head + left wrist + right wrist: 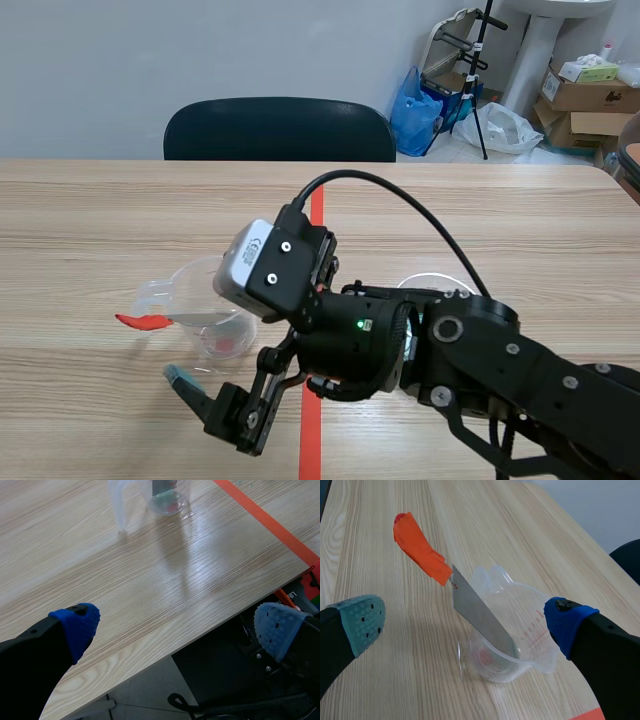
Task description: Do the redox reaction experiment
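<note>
The robot's right gripper should next dip the bare metal (481,611) of the piece of metal into the reaction liquid, so it should first grab the piece by its orange-red taped end (422,550).
A clear plastic measuring cup (205,300) stands on the table left of the orange tape line. A flat metal strip (481,614) leans in it, its orange-red taped end (143,321) sticking out over the rim. My right gripper (222,368), coming in from the right and across the line, is open just in front of the cup. In the right wrist view the cup (520,635) sits between the open right gripper (465,622). My left gripper (175,630) is open over the table's front edge, with the cup (167,497) well ahead of it.
A second clear measuring cup (432,280) shows partly behind the right arm. A dark chair (280,130) stands at the table's far side. Boxes and bags (580,90) lie on the floor at the back right. Cables hang below the table edge (220,625).
</note>
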Controlling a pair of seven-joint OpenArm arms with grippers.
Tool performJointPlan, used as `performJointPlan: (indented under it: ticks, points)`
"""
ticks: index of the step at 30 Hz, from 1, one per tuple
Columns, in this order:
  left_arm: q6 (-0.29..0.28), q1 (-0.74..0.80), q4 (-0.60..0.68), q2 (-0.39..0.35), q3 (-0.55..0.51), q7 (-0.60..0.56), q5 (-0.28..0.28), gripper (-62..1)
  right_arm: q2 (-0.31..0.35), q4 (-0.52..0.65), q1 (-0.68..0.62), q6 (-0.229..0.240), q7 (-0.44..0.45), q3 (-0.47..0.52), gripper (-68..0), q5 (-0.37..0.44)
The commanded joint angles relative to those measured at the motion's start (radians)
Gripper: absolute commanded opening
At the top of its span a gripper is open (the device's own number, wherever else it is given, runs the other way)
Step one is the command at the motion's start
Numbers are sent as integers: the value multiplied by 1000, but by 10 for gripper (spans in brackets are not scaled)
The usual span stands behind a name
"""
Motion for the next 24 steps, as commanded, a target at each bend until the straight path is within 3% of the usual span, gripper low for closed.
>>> performJointPlan:
  ticks: [1, 11, 17, 24]
  points:
    - [0, 1, 14, 2, 1, -23, -6, 14, -18, 0, 25, 0, 14, 1, 4, 6]
    - [0, 1, 14, 2, 1, -21, -6, 14, -96, -43, 59, -42, 13, 1, 4, -21]
    - [0, 1, 14, 2, 1, -21, -6, 14, -105, -43, 64, -54, 5, 2, 4, -43]
    - [0, 1, 14, 2, 1, -21, -6, 14, -104, -43, 64, -132, 4, 2, 4, -44]
